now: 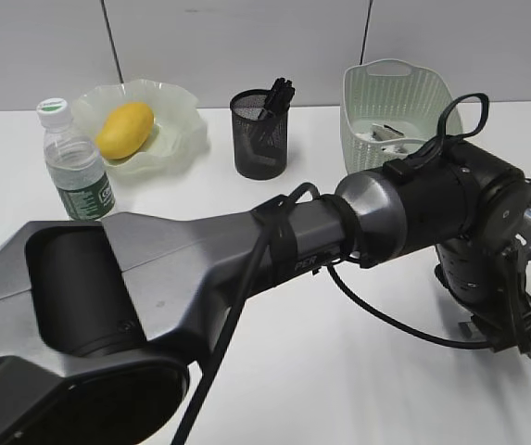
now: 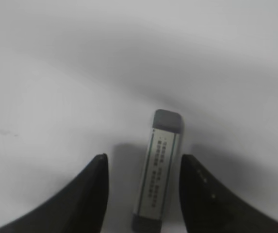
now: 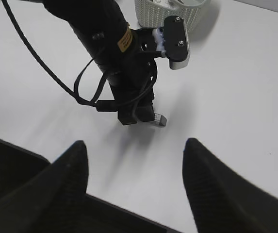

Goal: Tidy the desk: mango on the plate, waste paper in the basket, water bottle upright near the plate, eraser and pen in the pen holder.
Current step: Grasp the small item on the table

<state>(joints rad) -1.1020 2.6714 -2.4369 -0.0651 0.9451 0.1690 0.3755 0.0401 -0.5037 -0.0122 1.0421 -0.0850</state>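
Note:
My left gripper grips the eraser by its printed sleeve's middle (image 2: pixel 156 173) next, to put the eraser away in the pen holder.
The eraser (image 2: pixel 159 170), a small grey block in a printed white sleeve, lies flat on the white desk (image 1: pixel 358 380). My left gripper (image 2: pixel 143 167) is open, one finger on each side of the eraser with a gap on both sides. In the exterior view the left arm reaches across to the right and its gripper (image 1: pixel 506 336) points down at the desk. The right wrist view shows the eraser's end (image 3: pixel 160 119) sticking out under that gripper. My right gripper (image 3: pixel 135 155) is open and empty, hovering nearby. The mango (image 1: pixel 124 128) lies on the plate (image 1: pixel 180 111).
The water bottle (image 1: pixel 75 167) stands upright left of the plate. The pen holder (image 1: pixel 259 139) holds a dark pen (image 1: pixel 279 95). The basket (image 1: pixel 399 93) at the back right holds the waste paper (image 1: pixel 390 133). The left arm's cable (image 1: pixel 385 320) loops over the desk.

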